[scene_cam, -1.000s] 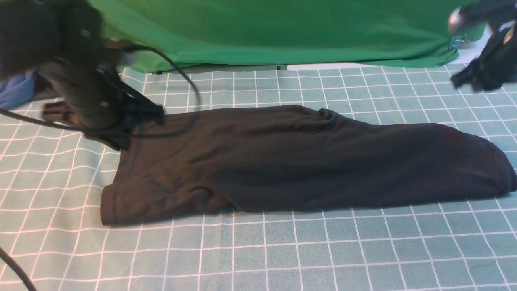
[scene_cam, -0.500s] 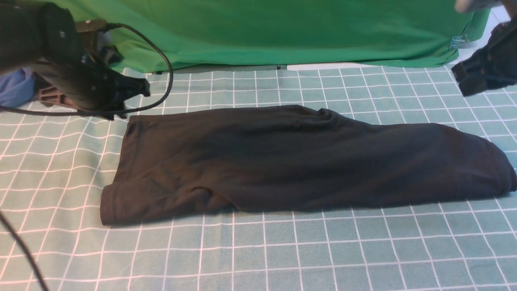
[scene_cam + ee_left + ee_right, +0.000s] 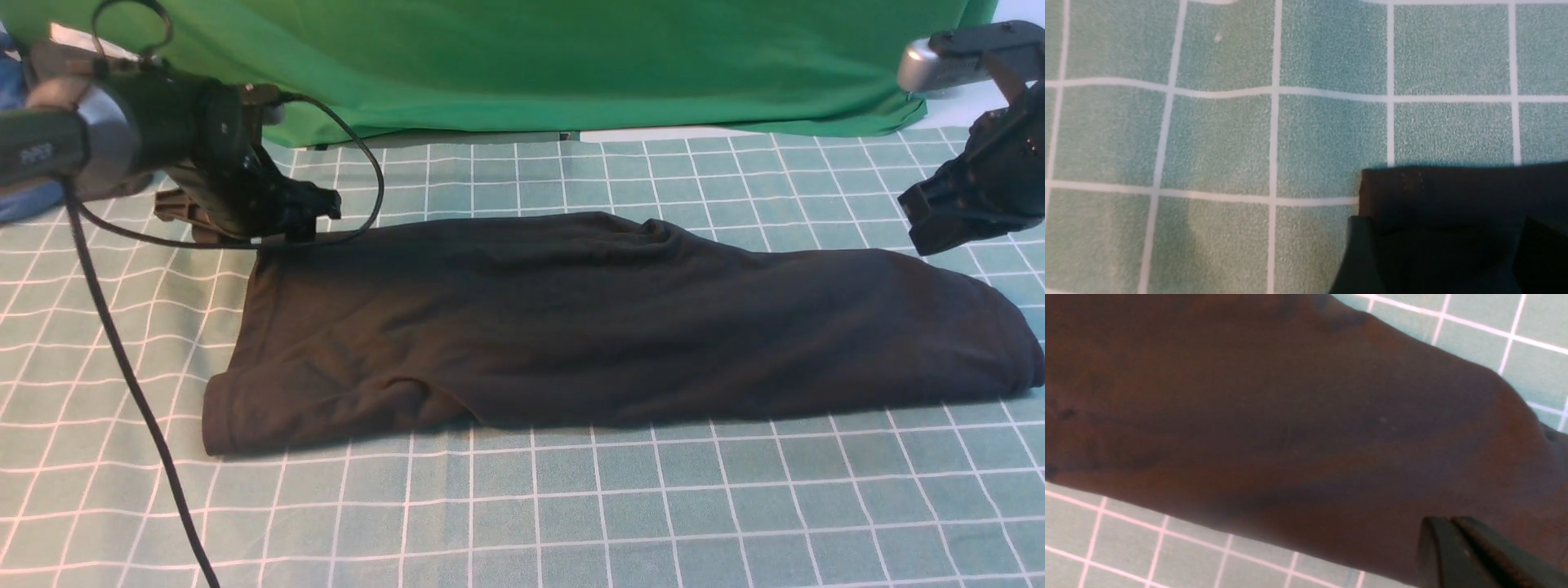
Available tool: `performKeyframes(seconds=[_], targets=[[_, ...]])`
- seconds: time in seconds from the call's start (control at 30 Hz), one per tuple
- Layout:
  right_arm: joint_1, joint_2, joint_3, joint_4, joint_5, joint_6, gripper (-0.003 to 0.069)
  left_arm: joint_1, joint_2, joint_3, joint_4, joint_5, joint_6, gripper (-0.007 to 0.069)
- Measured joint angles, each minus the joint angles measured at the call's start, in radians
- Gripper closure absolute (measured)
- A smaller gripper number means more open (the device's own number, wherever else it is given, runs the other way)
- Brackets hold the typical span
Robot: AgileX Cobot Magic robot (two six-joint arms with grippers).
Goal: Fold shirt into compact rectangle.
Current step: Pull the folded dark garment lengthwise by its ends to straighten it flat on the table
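Observation:
I need to fold the shirt, and the shirt's folded strip (image 3: 588, 323) lies flat and slack across the table, so my left gripper will grab its stitched hem corner (image 3: 269, 247) next.
The black shirt (image 3: 612, 327) lies flat as a long folded strip across the checked table, its hem end at the left. My left gripper (image 3: 320, 206) hovers at the strip's far left corner. In the left wrist view its fingers (image 3: 1359, 253) stand wide apart and open, with the stitched corner of the shirt (image 3: 1453, 188) lying on the table just beyond their tips, not pinched. My right gripper (image 3: 931, 220) hangs above the table just behind the shirt's right end. It is shut (image 3: 1453, 522) with nothing in it, and the shirt (image 3: 1269, 408) fills the view below it.
A big green cloth (image 3: 571, 65) hangs along the back edge. The teal checked tablecloth (image 3: 571, 506) covers the table. A black cable (image 3: 139, 392) trails from the left arm down across the table's left side. Something blue (image 3: 24, 204) sits at the far left.
My left gripper has come back open to the shirt's far left corner, which lies flat. It moved sideways and came down beside the corner. The right gripper dropped slightly.

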State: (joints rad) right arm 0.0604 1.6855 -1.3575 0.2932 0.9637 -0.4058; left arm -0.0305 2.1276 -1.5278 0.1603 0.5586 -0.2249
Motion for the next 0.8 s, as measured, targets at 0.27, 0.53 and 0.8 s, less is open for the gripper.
performKeyframes(seconds=[0.27, 0.53, 0.8], targets=[[0.000, 0.000, 0.001, 0.024, -0.016, -0.021, 0.0640, 0.000, 0.019, -0.004, 0.000, 0.000, 0.000, 0.0414], [0.000, 0.000, 0.001, 0.024, -0.019, -0.023, 0.0640, 0.000, 0.027, -0.008, 0.013, 0.019, 0.050, 0.0606], [0.000, 0.000, 0.001, 0.024, -0.022, -0.025, 0.0640, 0.000, -0.040, -0.008, 0.089, 0.021, 0.007, 0.0610]])
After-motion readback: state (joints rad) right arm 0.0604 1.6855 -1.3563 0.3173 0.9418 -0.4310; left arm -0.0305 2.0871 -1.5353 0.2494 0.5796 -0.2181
